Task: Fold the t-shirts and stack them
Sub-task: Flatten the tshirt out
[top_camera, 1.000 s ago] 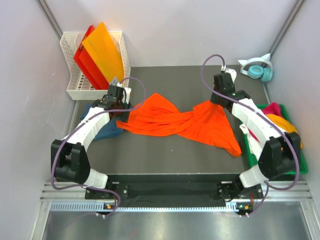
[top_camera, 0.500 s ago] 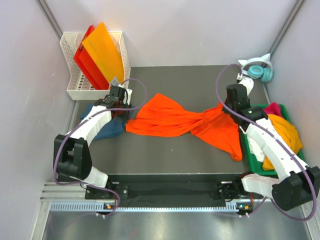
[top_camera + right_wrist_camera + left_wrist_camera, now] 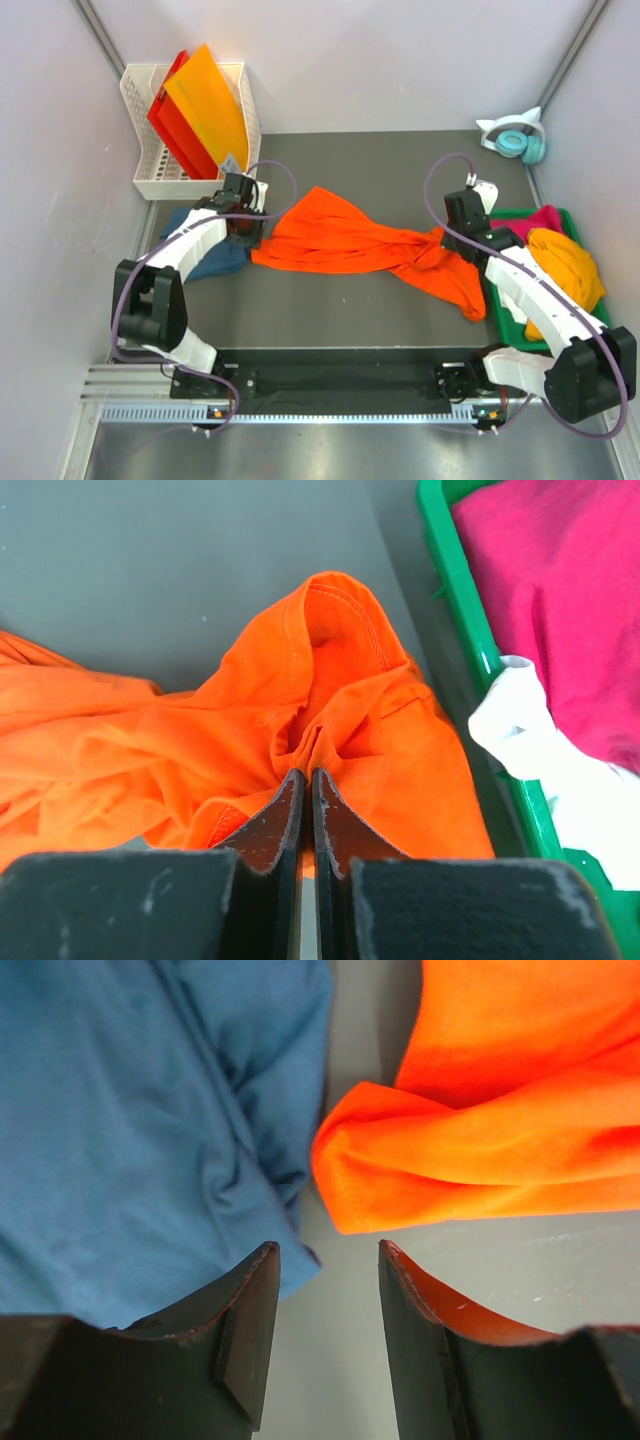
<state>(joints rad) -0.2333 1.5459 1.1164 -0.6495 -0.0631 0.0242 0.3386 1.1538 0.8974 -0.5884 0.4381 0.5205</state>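
Observation:
My left gripper grabs the end corner [image 3: 261, 256] beside the blue t-shirt next, to spread the orange t-shirt [image 3: 345, 238] flat for folding.
The large orange t-shirt [image 3: 345, 238] lies stretched across the table as a twisted band. My right gripper [image 3: 449, 233] [image 3: 305, 773] is shut on a bunched fold of the shirt [image 3: 330, 695] near the shirt's right end. The dark teal-blue t-shirt [image 3: 207, 260] [image 3: 130, 1130] lies crumpled at the left. My left gripper [image 3: 247, 228] [image 3: 328, 1250] is open over bare table, between the blue cloth and the orange shirt's left edge [image 3: 480, 1150], holding nothing. Magenta [image 3: 545, 215] [image 3: 560, 610], yellow-orange [image 3: 565, 262] and white [image 3: 520, 745] t-shirts lie in the green bin [image 3: 497, 300] [image 3: 455, 590].
A white basket [image 3: 150, 160] at the back left holds stiff orange and red sheets [image 3: 205, 100]. Teal headphones [image 3: 520, 140] sit at the back right corner. The green bin stands along the table's right edge, right beside my right gripper.
My right arm swung right and then nearer with the orange shirt's end, pulling the cloth into a tighter band. The left gripper shifted slightly toward the shirt's left edge.

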